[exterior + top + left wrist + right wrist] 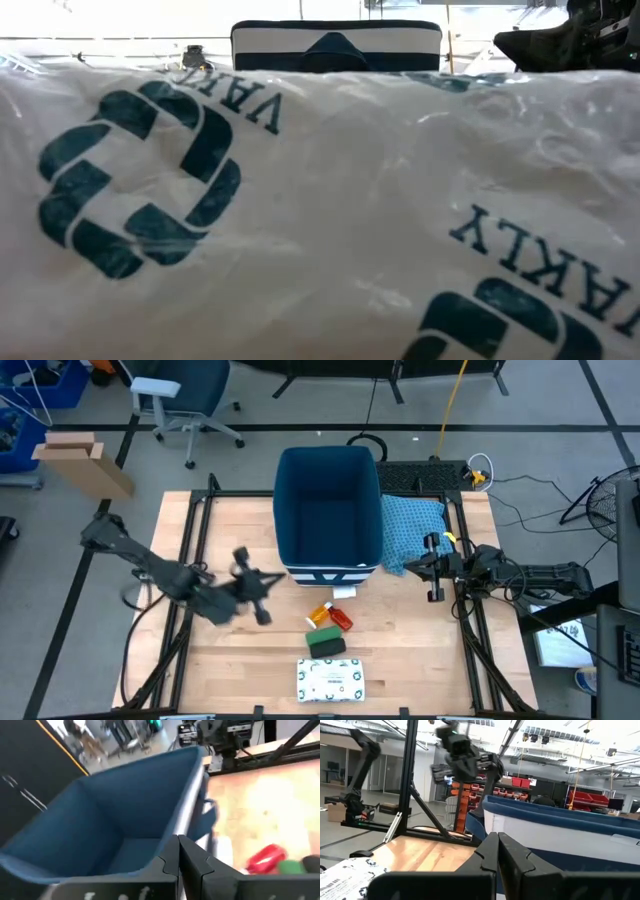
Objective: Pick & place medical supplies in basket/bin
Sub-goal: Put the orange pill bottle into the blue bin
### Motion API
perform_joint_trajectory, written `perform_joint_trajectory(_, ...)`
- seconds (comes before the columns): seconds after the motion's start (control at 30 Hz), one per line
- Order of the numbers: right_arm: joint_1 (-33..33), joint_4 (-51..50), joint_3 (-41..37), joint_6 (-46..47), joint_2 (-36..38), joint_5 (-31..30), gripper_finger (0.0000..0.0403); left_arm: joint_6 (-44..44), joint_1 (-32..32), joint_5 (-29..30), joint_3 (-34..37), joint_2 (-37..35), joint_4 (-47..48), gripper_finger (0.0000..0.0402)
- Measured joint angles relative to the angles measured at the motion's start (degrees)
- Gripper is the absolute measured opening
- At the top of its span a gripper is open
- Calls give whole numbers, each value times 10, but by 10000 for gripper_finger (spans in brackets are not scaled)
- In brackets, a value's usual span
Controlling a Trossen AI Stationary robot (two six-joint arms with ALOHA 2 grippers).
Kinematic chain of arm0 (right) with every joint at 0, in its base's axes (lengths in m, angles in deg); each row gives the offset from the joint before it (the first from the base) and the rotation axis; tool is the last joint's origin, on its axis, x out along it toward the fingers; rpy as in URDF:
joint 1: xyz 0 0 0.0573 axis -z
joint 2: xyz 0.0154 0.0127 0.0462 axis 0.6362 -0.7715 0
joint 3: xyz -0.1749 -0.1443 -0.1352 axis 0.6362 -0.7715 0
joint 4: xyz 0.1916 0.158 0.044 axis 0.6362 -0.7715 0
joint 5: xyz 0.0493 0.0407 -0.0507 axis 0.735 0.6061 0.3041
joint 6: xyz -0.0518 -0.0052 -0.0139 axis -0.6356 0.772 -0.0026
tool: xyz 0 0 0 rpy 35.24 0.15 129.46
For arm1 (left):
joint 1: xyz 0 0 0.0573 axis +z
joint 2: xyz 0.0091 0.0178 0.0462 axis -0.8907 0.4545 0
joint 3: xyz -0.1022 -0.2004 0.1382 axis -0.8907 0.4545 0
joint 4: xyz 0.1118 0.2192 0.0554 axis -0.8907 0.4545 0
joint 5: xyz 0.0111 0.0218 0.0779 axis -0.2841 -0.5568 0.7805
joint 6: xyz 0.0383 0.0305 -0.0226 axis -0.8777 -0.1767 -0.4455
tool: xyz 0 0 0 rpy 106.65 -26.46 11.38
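My left gripper should next grab the orange bottle by its body beside the cap (318,616). The bottle will then go in the dark blue bin (330,510).
The dark blue bin (330,510) stands at the table's far middle, with its white-and-blue striped front (335,45) facing the near edge. In front of it lie the orange bottle (320,616), the red item (342,621), the dark green box (326,645) and, nearest the near edge, the white packet with green print (331,679). That packet fills the low view (300,220). My left gripper (275,580) hovers left of the bin's near corner, shut and empty (184,865). My right gripper (412,565) hangs right of the bin, shut and empty (497,855).
A light blue patterned cloth (415,525) lies against the bin's right side, under my right gripper. Black frame rails run along the table's left (190,590) and right (470,610) sides. Bare wood shows left of the supplies (240,660).
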Motion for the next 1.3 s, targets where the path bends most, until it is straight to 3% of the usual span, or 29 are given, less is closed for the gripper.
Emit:
perform_joint_trajectory(0.2,0,-11,0,3,0,0,0,161,-1,-26,-104,158,102,10)
perform_joint_trajectory(0.43,0,-12,0,2,0,0,0,310,16,-105,-153,268,100,49)
perform_joint_trajectory(0.73,0,-12,0,3,0,0,0,399,40,-153,-158,332,84,202)
perform_joint_trajectory(0.87,0,-12,0,6,0,2,0,426,53,-159,-158,359,95,251)
perform_joint_trajectory(1.03,0,-12,0,22,0,5,0,468,58,-156,-158,385,102,277)
perform_joint_trajectory(1.3,0,6,0,31,0,0,0,485,57,-208,-157,422,102,283)
